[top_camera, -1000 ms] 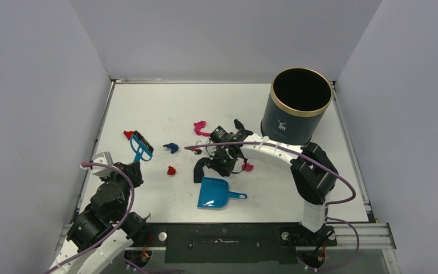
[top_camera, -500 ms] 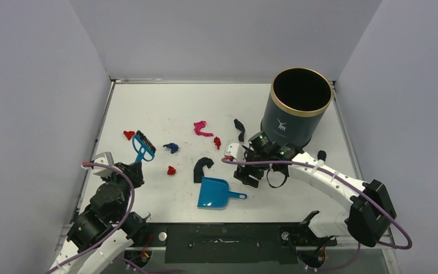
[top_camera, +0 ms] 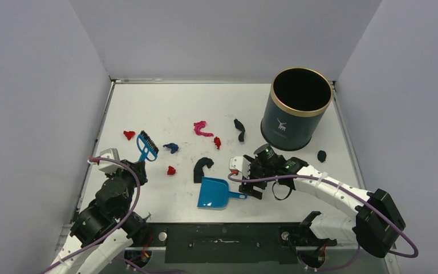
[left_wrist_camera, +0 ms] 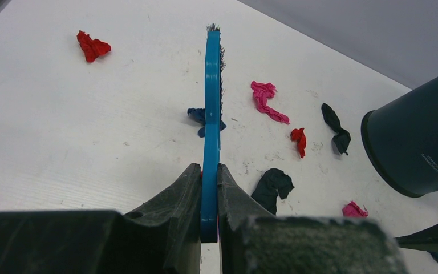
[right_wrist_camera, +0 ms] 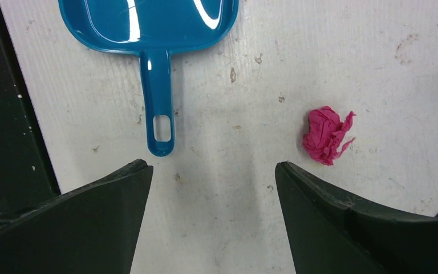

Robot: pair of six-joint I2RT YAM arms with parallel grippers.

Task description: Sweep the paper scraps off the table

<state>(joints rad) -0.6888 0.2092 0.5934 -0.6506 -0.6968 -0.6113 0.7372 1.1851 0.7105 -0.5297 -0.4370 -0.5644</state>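
Observation:
I will next take the blue dustpan (right_wrist_camera: pixel 148 23) by its handle end (right_wrist_camera: pixel 161 129) with my right gripper, so the pan is left to catch the swept paper scraps.
Paper scraps lie scattered over the white table (top_camera: pixel 148 103): red (top_camera: pixel 128 135), dark blue (top_camera: pixel 171 148), red (top_camera: pixel 171 170), black (top_camera: pixel 202 166), magenta (top_camera: pixel 201 128) and black (top_camera: pixel 239 129). My left gripper (left_wrist_camera: pixel 210 177) is shut on the handle of the blue brush (left_wrist_camera: pixel 211 114), which stands on edge with its bristles (top_camera: pixel 147 141) pointing away. My right gripper (right_wrist_camera: pixel 212 171) is open and holds nothing. It hovers just beyond the handle end of the blue dustpan (right_wrist_camera: pixel 148 23), with a magenta scrap (right_wrist_camera: pixel 325 135) by its right finger.
A dark bin (top_camera: pixel 296 108) with a gold rim stands at the back right, a black scrap (top_camera: pixel 321 155) beside it. The dustpan (top_camera: pixel 214 193) lies near the front edge. Grey walls close in three sides of the table.
My right arm has swung from the table's middle back right and toward the near edge, and its gripper has opened. The left gripper and brush shifted slightly right.

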